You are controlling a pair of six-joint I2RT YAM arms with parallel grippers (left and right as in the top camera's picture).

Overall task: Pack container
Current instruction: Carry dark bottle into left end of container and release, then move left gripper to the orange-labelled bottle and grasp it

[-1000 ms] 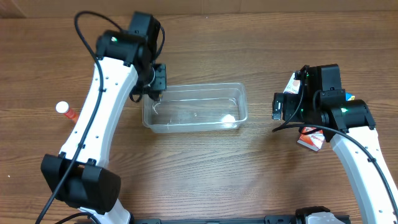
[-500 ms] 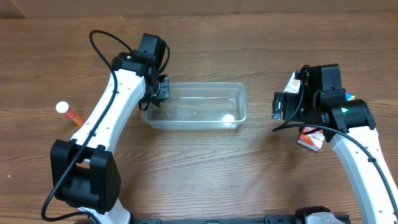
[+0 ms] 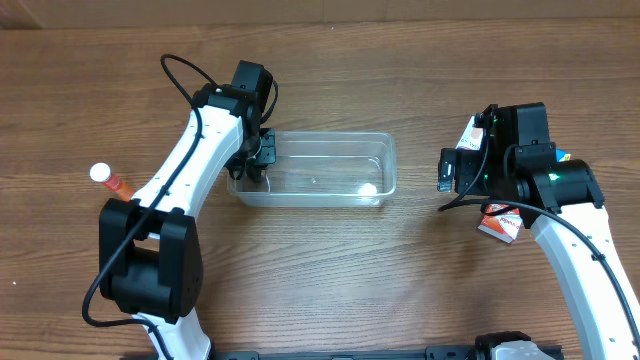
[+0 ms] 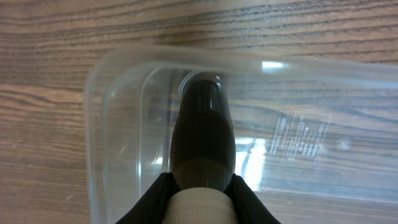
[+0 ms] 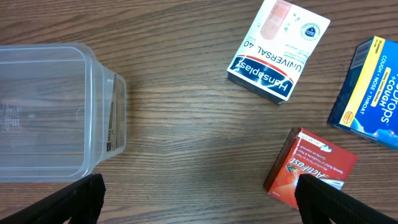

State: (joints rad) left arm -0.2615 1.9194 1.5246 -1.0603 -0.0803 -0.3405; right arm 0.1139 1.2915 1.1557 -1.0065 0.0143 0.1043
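Note:
The dark bottle's base [image 4: 204, 88] meets the container's bottom inside its sides and the bottle would stand there if released, so my left gripper opens now.
The clear plastic container [image 3: 330, 165] sits in the middle of the table. My left gripper [image 3: 254, 165] is at its left end, shut on a dark bottle with a white cap [image 4: 204, 140]. In the left wrist view the bottle points down into the container [image 4: 311, 143] near its left wall. My right gripper [image 3: 446, 172] is open and empty, hovering right of the container [image 5: 50, 118]. In the right wrist view its fingertips [image 5: 199, 199] straddle bare wood.
A white Hansaplast box [image 5: 278, 50], a blue cough box [image 5: 373, 93] and a red ActiFast box [image 5: 311, 168] lie right of the container. A red tube with a white cap [image 3: 108, 179] stands upright at the far left.
My left gripper has moved down with the bottle, from above the container's left end to inside it. The right arm has not moved.

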